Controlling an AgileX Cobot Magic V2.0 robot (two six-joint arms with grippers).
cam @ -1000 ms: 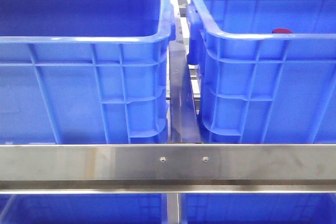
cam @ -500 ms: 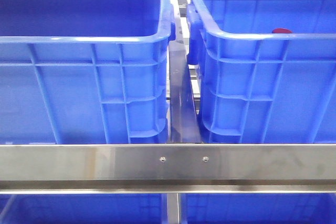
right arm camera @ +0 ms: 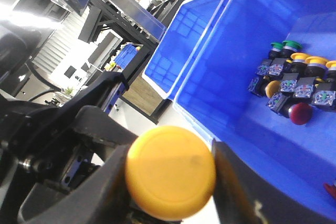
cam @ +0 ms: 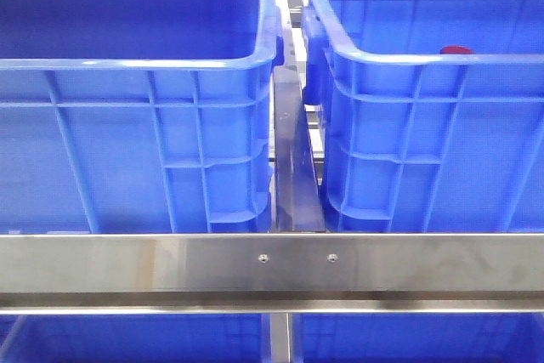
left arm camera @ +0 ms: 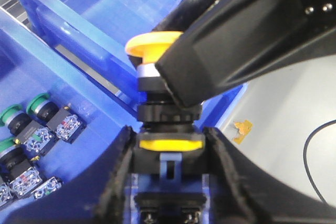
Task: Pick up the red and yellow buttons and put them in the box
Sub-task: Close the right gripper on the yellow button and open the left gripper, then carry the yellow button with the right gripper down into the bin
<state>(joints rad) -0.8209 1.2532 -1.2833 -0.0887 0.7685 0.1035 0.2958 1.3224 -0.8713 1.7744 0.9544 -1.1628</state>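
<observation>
My left gripper should open and let go now, because the yellow cap (left arm camera: 149, 44) is between the black fingers of my right gripper.
Both grippers hold one yellow button. In the left wrist view my left gripper (left arm camera: 168, 148) is shut on its black body, and the yellow cap (left arm camera: 149, 44) points away, gripped by my right gripper's black finger (left arm camera: 231, 45). In the right wrist view my right gripper (right arm camera: 169, 184) is shut on the round yellow cap (right arm camera: 170, 174), outside the blue crate (right arm camera: 226, 77) beside it. That crate holds several buttons, among them a red button (right arm camera: 300, 114). In the front view no gripper shows; a red cap (cam: 456, 50) peeks over the right crate's rim (cam: 408, 61).
The twin left crate (cam: 136, 65) stands beside the right one, behind a steel rail (cam: 272, 261). The left wrist view shows green-capped buttons (left arm camera: 37, 129) on a crate floor and a rim (left arm camera: 68, 30) between two crates. The left arm (right arm camera: 52, 145) is close behind the cap.
</observation>
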